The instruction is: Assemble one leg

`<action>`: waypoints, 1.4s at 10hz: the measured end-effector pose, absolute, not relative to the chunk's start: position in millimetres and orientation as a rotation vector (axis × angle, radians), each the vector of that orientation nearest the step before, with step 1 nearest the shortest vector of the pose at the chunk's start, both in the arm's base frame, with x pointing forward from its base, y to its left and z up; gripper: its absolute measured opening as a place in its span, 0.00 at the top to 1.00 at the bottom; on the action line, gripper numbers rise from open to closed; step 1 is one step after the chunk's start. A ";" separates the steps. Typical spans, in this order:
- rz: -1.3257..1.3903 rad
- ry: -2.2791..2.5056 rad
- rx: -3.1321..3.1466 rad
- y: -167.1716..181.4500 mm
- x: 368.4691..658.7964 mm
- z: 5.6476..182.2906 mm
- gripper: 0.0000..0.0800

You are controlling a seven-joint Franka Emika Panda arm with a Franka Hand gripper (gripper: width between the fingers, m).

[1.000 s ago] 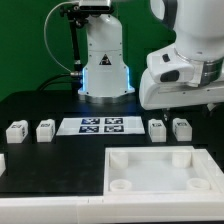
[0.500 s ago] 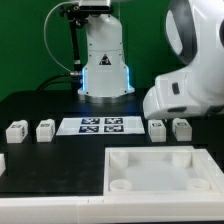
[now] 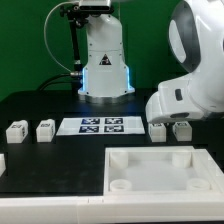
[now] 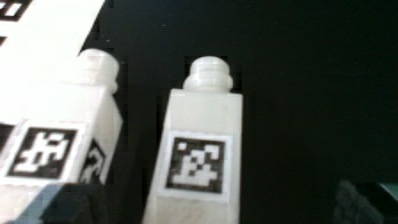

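Observation:
My gripper is about to grab the leg by its tagged body (image 4: 198, 172). The leg's round knob end stays free that way for the tray's corner socket.
Four legs lie on the black table in the exterior view: two at its left (image 3: 16, 130) (image 3: 45, 129) and two at its right (image 3: 158, 128) (image 3: 181, 128). The arm's white wrist (image 3: 192, 92) hangs low just above the right pair and hides the fingers there. In the wrist view, one leg (image 4: 205, 140) with its tag face up lies between the dark fingertips, and a second leg (image 4: 71, 120) lies beside it. The gripper (image 4: 214, 205) is open around the middle leg, with the jaws apart and not touching it.
The marker board (image 3: 100, 125) lies in the middle of the table. The large flat white tray-like piece (image 3: 150, 180) with round corner sockets fills the front right. The robot base (image 3: 105, 65) stands at the back. A small white part (image 3: 2, 162) sits at the left edge.
The arm's wrist has dropped lower and shifted toward the exterior view's right, down over the right pair of legs. The legs and other parts have not moved.

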State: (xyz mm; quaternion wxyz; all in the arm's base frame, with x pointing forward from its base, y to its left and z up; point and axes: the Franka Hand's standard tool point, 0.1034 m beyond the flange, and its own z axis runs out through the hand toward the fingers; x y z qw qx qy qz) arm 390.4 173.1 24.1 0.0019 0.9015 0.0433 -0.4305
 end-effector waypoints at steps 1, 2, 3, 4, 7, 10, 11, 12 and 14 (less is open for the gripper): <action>-1.360 0.141 2.822 174.4 386.9 19.7 0.19; -1.354 0.141 2.827 174.5 385.9 15.8 0.19; -1.360 0.142 2.824 173.7 384.4 13.2 0.19; -1.363 0.142 2.823 173.7 383.9 12.2 0.19; -1.363 0.142 2.823 173.7 383.9 12.2 0.32; -1.363 0.142 2.823 173.7 383.8 12.3 0.64; -1.363 0.142 2.823 173.7 383.8 12.3 0.64; -1.363 0.141 2.823 173.7 383.8 12.3 0.64; -1.371 0.166 2.828 171.2 386.3 14.8 0.64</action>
